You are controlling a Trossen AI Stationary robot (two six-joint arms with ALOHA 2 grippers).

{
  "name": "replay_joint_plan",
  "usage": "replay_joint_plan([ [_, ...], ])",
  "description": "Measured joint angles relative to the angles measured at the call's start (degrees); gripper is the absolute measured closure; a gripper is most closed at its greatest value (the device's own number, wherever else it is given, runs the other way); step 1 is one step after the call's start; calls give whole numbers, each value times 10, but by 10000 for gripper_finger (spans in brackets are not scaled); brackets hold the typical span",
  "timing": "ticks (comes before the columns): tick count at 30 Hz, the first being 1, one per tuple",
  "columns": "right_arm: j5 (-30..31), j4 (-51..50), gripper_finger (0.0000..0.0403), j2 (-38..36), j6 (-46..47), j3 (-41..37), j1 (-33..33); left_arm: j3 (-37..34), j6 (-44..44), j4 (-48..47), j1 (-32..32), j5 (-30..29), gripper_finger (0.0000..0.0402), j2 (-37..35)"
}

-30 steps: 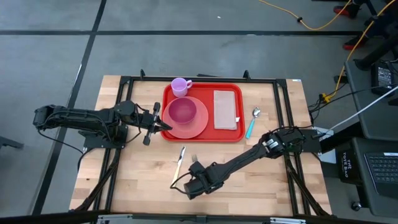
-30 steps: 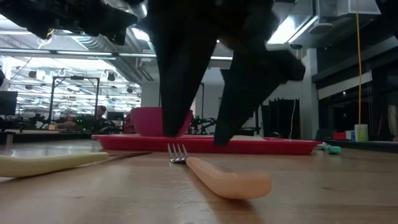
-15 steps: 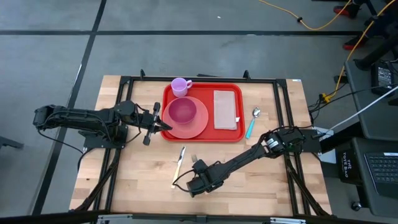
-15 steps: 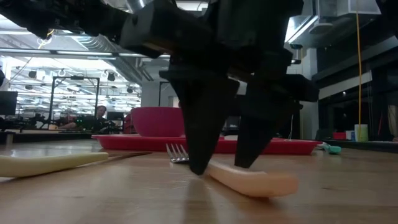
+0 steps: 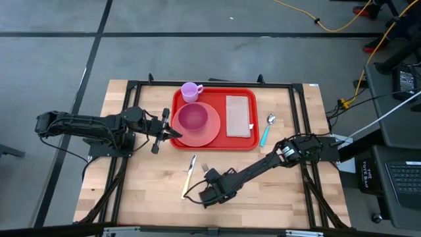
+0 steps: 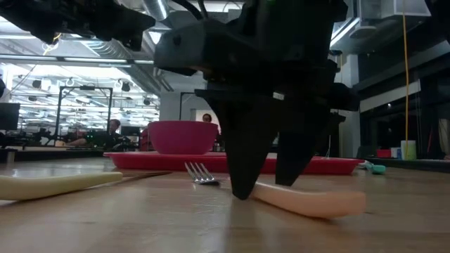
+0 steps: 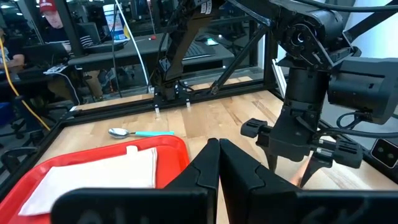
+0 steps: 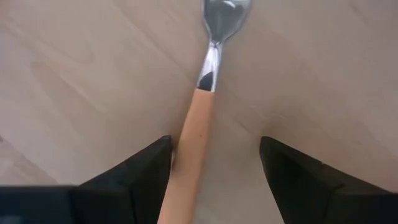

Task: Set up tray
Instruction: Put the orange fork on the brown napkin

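My right gripper should close on the orange handle point(image 8: 194, 134) now. The gripper's fingers are beside the handle in the right wrist view, low at the wood.
The red tray point(image 5: 215, 147) holds a pink plate point(image 5: 209, 133) with a bowl point(image 6: 181, 137), a lilac cup point(image 5: 191, 91) and a pale napkin point(image 5: 238, 116). A fork lies on the wood in front of it, with its tines point(image 6: 200, 172) toward the tray and its orange handle point(image 6: 309, 200) nearer. My right gripper point(image 6: 264, 190) is open. It stands over the handle with one finger on each side. My left gripper point(image 5: 172, 132) is shut, held well above the tray's left rim. My right gripper comes from above, pointing down, fingers across the fork. One fingertip point(image 8: 160, 155) lies against the side of the orange handle point(image 8: 194, 134), about midway along it; the other fingertip stands clear. The fork lies flat on the table.
A knife with a cream handle point(image 5: 189, 174) lies just left of the fork. A spoon with a teal handle point(image 5: 267, 129) lies right of the tray. Black frame rails run along the table's sides. Bare wood lies near the front edge.
My right gripper has come down until its fingertips reach the table on either side of the fork's handle, and it has shifted a little toward the table's right. The handle's free end has swung right along the wood, while the tines have nearly kept their place.
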Motion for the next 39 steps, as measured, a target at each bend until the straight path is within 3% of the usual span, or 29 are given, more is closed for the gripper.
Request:
replay_joint_plan([
  [8,3,-13,160,0,-16,0,0,0,0,0,0,0,398,0],
  [25,-3,-14,289,0,-45,0,0,0,0,0,0,0,398,0],
  [34,-33,-17,337,0,-70,1,-8,0,0,0,0,0,398,0],
  [39,-37,-30,341,1,-70,10,-16,0,0,0,0,0,398,0],
])
